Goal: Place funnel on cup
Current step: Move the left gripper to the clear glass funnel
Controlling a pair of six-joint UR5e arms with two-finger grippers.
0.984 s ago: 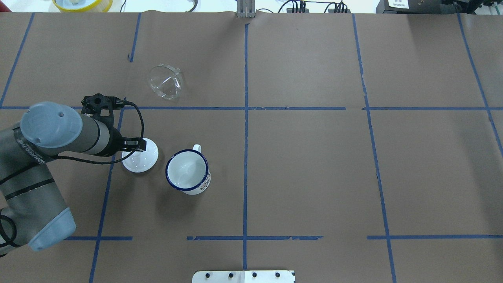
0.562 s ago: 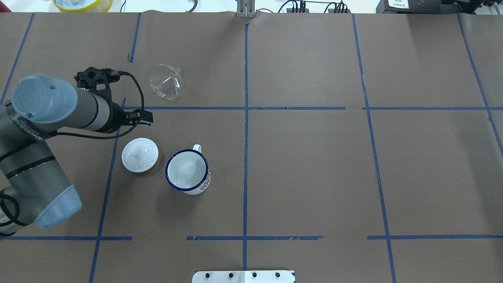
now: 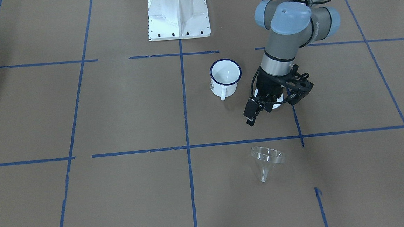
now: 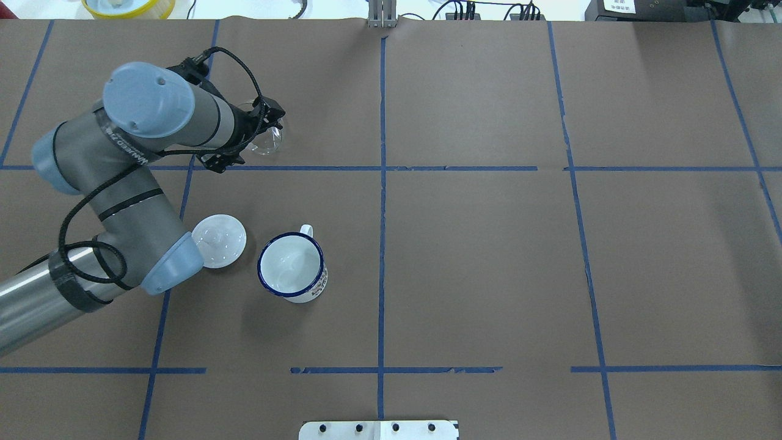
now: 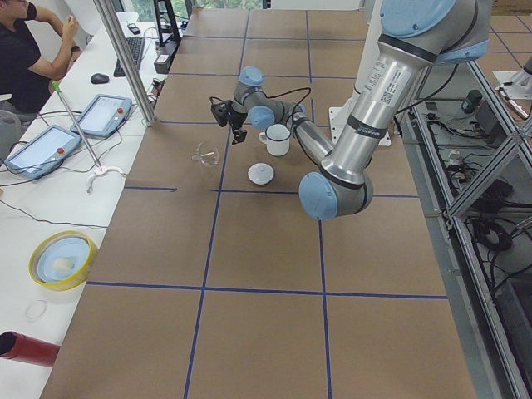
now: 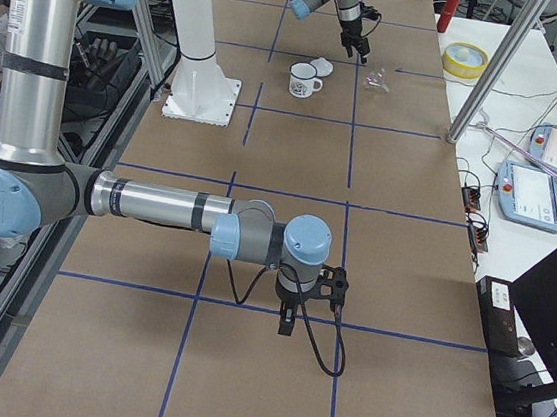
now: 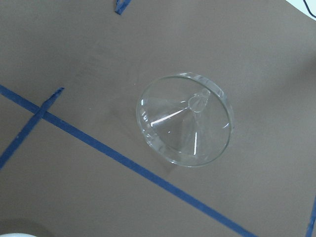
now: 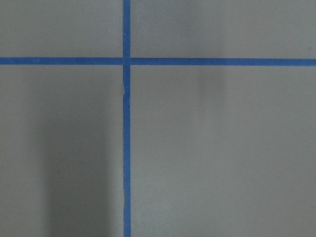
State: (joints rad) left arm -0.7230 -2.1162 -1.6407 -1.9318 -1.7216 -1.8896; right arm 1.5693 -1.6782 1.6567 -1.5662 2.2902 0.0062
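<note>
I will next grab the clear plastic funnel by its wide rim [image 3: 267,150] with my left gripper. Then the funnel can be set on the cup [image 3: 225,76].
The clear funnel [image 3: 266,158] lies tilted on its rim on the brown table; it sits in the middle of the left wrist view [image 7: 185,121]. The white cup [image 4: 292,269] with a dark blue rim stands upright and empty, well apart from the funnel and nearer the robot. My left gripper [image 4: 250,137] hovers above the funnel [image 4: 269,139] and partly hides it in the overhead view. It holds nothing, and in the front-facing view its jaws stand apart [image 3: 271,105]. My right gripper [image 6: 286,320] hangs open over bare table far off.
A round white knobbed lid [image 4: 221,241] lies beside the cup on its left. The white robot base plate [image 3: 178,15] is at the near table edge. A yellow bowl [image 4: 128,6] sits beyond the far edge. Blue tape lines grid the table.
My left gripper has moved from over the white lid away from the robot to above the funnel. The lid stays on the table. The cup and funnel have not moved.
</note>
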